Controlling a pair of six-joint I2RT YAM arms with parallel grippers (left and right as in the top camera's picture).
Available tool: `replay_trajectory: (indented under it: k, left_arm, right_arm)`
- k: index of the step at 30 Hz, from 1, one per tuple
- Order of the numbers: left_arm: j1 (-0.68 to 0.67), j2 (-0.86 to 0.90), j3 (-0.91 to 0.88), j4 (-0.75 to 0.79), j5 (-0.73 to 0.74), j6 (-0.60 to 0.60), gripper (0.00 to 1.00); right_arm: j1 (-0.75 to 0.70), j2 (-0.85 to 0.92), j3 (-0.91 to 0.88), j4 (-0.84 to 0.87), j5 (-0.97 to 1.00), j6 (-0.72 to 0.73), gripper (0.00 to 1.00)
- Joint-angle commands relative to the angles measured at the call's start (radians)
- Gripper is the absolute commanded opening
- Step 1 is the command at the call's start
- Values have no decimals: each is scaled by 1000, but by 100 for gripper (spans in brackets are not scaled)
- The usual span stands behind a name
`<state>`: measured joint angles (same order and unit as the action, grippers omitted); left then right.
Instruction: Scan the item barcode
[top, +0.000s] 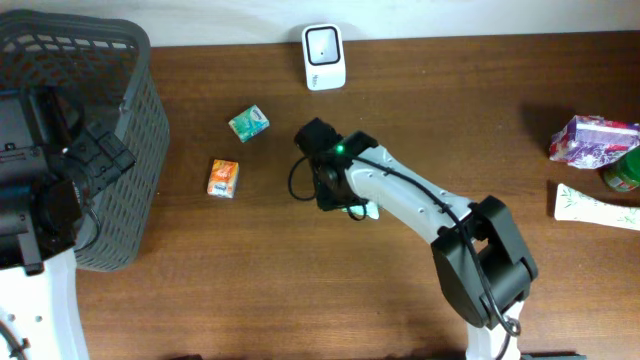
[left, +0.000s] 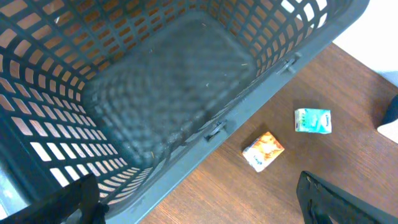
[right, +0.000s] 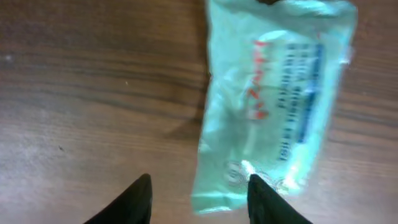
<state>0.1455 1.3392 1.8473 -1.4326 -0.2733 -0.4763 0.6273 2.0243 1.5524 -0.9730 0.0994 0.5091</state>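
I should next pinch the pale green packet by its near end (top: 361, 211) (right: 235, 186) with my right gripper, so that the rest stays uncovered for scanning the barcode.
A pale green plastic packet (right: 280, 99) with red and blue print lies flat on the wooden table. My right gripper (right: 200, 190) hovers over its near corner with jaws apart. The right fingertip (right: 264, 199) overlaps the packet's edge, and the left one stands over bare wood. From overhead the right gripper (top: 338, 192) covers most of the packet (top: 371, 210). A white scanner (top: 324, 57) stands at the table's far edge. My left gripper (left: 199, 208) is open wide above the rim of the basket (left: 249, 106), holding nothing.
The dark mesh basket (top: 120, 120) fills the left side. An orange carton (top: 222, 178) and a green carton (top: 248, 122) lie between the basket and the right arm. At the far right sit a purple packet (top: 590, 138), a green bottle (top: 624, 172) and a white tube (top: 598, 205).
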Motion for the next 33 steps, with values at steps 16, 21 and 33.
replay_trajectory:
  k: [16,21,33]
  left_arm:
    - [6,-8,3,0,0,-9,99]
    - [6,-8,3,0,0,-9,99]
    - [6,-8,3,-1,0,-9,99]
  right_arm:
    - [-207,-2,-137,197,-246,-284,33]
    - [-202,8,-168,198,-246,-278,37]
    - [-236,19,145,341,-246,-190,4]
